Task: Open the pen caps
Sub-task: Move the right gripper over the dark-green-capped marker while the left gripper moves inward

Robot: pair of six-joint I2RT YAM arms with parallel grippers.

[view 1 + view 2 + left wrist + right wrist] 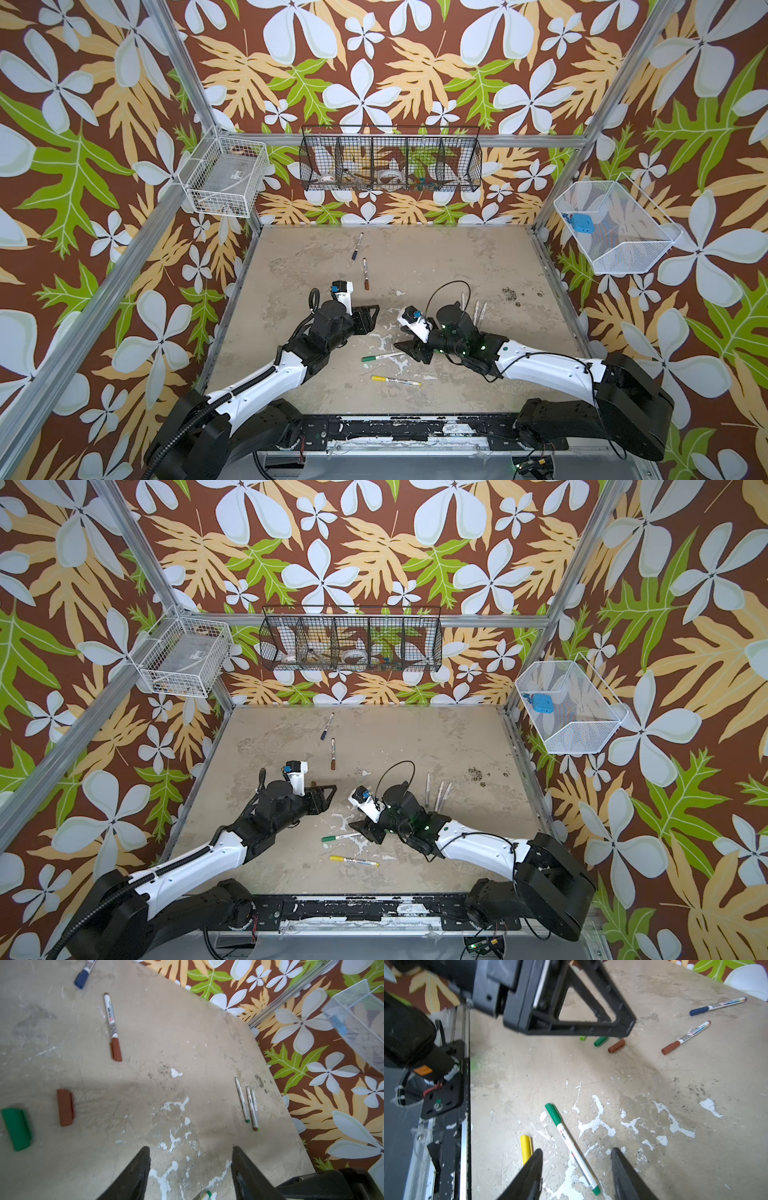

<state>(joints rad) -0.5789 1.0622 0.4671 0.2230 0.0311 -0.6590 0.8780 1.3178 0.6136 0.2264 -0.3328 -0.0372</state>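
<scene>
The green cap should stay free for the left gripper to open, so the right gripper next needs to grab the green-capped pen (571,1147) by its white body.
My right gripper (576,1153) stands open low over the table, and a green-capped pen (571,1147) lies untouched between its fingers. A yellow cap (526,1147) shows beside one finger, which hides its pen; in a top view that yellow-capped pen (395,380) lies nearer the front. My left gripper (190,1151) is open and empty. Loose brown (65,1107) and green (17,1128) pen caps lie near it, and a light green cap (583,1038) sits under it. A brown-capped pen (365,274) and a blue-capped pen (357,246) lie farther back.
Three uncapped barrels (478,309) lie side by side behind the right arm. A black wire basket (390,160) hangs on the back wall, with white baskets at the left (224,178) and right (615,228). The left gripper (591,1012) hangs just above the loose caps.
</scene>
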